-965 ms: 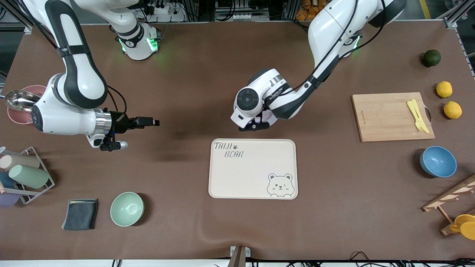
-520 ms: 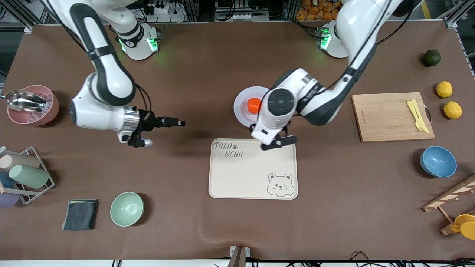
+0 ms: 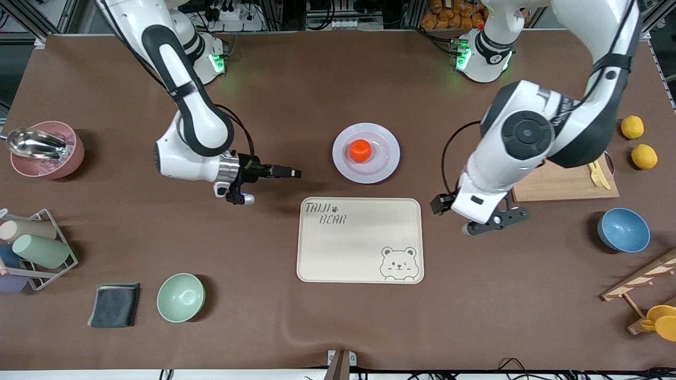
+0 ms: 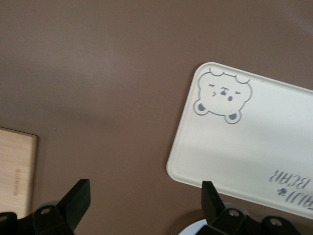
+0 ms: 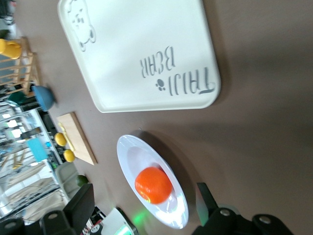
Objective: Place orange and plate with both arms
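The plate's round side spreads too wide for the fingers to span, so my right gripper should next grab the plate by its thin rim (image 3: 334, 154) (image 5: 176, 183).
The orange (image 3: 360, 150) lies in the middle of the pale plate (image 3: 383, 161), which rests on the table just farther from the front camera than the cream tray (image 3: 354, 248). My right gripper (image 3: 289, 172) is open and empty, low over the table beside the plate, toward the right arm's end, pointing at it. The right wrist view shows the orange (image 5: 153, 185) on the plate (image 5: 131, 155) between my open right gripper's (image 5: 144, 196) fingers, farther off. My left gripper (image 3: 495, 219) is open and empty over bare table beside the tray; the left wrist view (image 4: 145, 192) shows nothing between its fingers.
A wooden cutting board (image 3: 549, 182) with yellow cutlery, two lemons (image 3: 644, 156) and a blue bowl (image 3: 623, 230) are at the left arm's end. A pink bowl (image 3: 53, 163) with a metal scoop, a cup rack (image 3: 37, 248), a grey cloth (image 3: 114, 304) and a mint bowl (image 3: 180, 297) are at the right arm's end.
My left arm has swung away from the plate toward its own end of the table, uncovering plate and orange. My right gripper has moved steadily toward the plate.
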Controlling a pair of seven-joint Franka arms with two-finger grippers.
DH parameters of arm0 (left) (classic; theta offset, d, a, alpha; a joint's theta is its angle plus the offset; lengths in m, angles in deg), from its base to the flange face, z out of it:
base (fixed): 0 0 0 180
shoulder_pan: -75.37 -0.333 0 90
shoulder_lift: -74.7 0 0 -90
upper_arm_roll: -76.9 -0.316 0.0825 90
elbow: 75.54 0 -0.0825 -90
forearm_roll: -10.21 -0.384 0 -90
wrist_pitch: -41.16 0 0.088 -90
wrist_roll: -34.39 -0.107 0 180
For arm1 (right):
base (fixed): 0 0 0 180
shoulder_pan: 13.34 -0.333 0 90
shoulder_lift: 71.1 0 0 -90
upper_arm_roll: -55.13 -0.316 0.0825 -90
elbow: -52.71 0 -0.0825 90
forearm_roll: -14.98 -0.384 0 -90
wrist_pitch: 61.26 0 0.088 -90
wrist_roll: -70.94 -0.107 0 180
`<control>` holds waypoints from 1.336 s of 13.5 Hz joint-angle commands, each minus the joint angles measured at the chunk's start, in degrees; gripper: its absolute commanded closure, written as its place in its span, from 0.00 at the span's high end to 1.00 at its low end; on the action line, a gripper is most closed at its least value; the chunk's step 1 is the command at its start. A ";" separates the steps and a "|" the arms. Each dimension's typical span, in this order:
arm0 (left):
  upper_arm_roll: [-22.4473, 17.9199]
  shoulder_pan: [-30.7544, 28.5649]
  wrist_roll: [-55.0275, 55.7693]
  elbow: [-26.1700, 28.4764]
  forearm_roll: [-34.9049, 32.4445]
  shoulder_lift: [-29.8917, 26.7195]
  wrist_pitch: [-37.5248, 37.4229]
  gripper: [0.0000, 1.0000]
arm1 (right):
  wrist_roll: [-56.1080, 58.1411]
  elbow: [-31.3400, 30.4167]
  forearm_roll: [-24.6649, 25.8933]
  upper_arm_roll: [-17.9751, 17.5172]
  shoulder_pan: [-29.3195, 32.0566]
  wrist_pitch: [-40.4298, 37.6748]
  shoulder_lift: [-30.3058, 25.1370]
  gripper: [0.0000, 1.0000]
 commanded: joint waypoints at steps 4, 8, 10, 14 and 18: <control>0.63 -4.00 -7.10 1.29 2.21 -2.98 -3.35 1.00 | 16.66 -1.88 -14.34 0.51 -6.57 4.16 5.10 0.82; 0.63 -7.15 -13.33 1.38 2.38 -5.09 -5.54 1.00 | 18.34 -1.88 -17.51 0.51 -10.88 6.37 6.33 0.68; 0.46 -8.13 -16.68 1.47 2.56 -5.79 -6.94 1.00 | 20.87 -1.88 -20.05 0.51 -11.51 6.63 6.95 0.62; -6.64 -3.84 -23.18 2.43 3.52 -9.30 -9.41 1.00 | 23.52 -2.41 -25.41 0.51 -14.22 6.63 8.18 0.53; -16.57 1.97 -31.26 4.71 8.27 -13.79 -11.17 1.00 | 25.55 -2.41 -28.24 0.42 -15.02 6.28 8.98 0.46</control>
